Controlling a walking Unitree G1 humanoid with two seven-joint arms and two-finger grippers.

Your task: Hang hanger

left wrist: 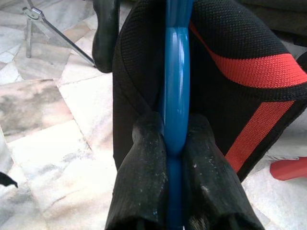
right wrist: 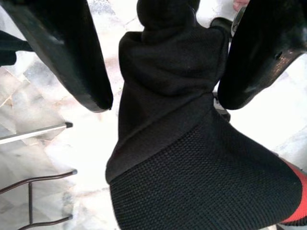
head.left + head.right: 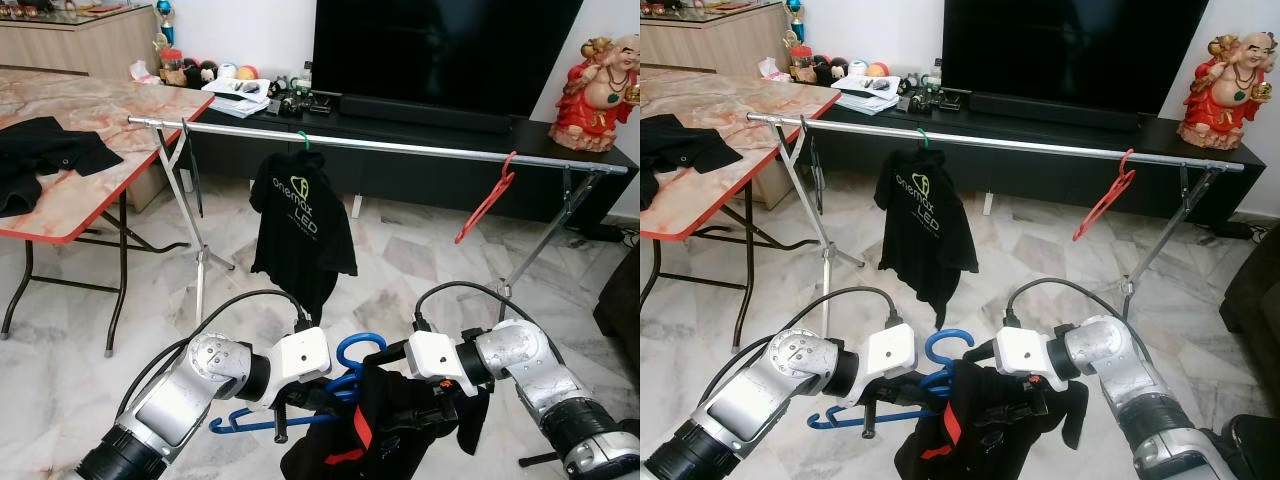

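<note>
I will grip the garment with my right gripper next, by the fold (image 2: 172, 72) beside its ribbed collar. Then I can pull the garment over the blue hanger.
My left gripper (image 1: 175, 129) is shut on the blue hanger (image 1: 176, 72), low in front of me. The hanger's hook (image 3: 357, 352) points up between my two wrists. A black garment with red stripes (image 3: 385, 425) is draped on it. My right gripper (image 2: 165, 100) stands open, its fingers (image 2: 72, 57) on either side of a fold of the black garment (image 2: 192, 172). Ahead, a silver clothes rail (image 3: 420, 148) spans the room. On it hang a black T-shirt (image 3: 302, 225) on a green hanger and a bare red hanger (image 3: 487, 198).
A marble-topped table (image 3: 90, 190) with black clothes (image 3: 40, 150) stands at the left. Behind the rail are a dark TV console (image 3: 400, 175), a TV (image 3: 440, 50) and a red figurine (image 3: 600, 85). The rack's legs (image 3: 200, 260) stand on the tiled floor. A dark sofa (image 3: 622, 300) is at right.
</note>
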